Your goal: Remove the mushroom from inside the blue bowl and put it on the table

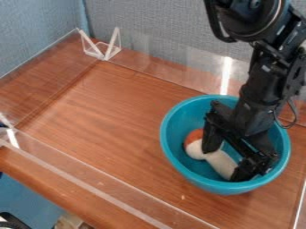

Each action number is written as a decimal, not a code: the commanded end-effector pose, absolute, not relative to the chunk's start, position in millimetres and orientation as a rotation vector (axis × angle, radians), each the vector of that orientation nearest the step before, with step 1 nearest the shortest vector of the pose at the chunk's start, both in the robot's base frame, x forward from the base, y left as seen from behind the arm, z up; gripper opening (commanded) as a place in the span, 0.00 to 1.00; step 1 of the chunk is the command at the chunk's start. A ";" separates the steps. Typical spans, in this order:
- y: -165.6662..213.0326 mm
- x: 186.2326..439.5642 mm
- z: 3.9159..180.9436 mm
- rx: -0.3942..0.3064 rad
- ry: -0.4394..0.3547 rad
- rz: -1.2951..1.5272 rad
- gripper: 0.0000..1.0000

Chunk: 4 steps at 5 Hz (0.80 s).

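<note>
Next, my gripper grabs the mushroom's cream stem (pixel 220 163), to take the mushroom (pixel 201 148) out of the blue bowl.
The blue bowl (pixel 182 122) sits at the right of the table (pixel 96 107). The mushroom (pixel 201 148) lies inside it, orange-brown cap to the left and cream stem running toward the bowl's front right. My black gripper (pixel 230 150) reaches down into the bowl, open, its fingers straddling the stem. I cannot tell whether they touch the mushroom. The arm rises to the upper right.
Low clear acrylic walls (pixel 72 183) border the tabletop. A small clear acrylic bracket (pixel 100 41) is at the far left corner, joining the walls. A blue textured wall lies behind.
</note>
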State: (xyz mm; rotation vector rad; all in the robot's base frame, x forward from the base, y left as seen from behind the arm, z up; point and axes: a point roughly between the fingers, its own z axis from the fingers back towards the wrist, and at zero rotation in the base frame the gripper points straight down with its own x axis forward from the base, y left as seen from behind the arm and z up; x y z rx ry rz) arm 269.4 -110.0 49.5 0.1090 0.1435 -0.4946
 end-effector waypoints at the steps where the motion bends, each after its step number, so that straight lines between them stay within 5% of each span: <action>1: -103.4 274.3 63.6 0.108 0.093 -0.469 1.00; 4: -96.7 274.6 59.9 0.134 0.096 -0.451 1.00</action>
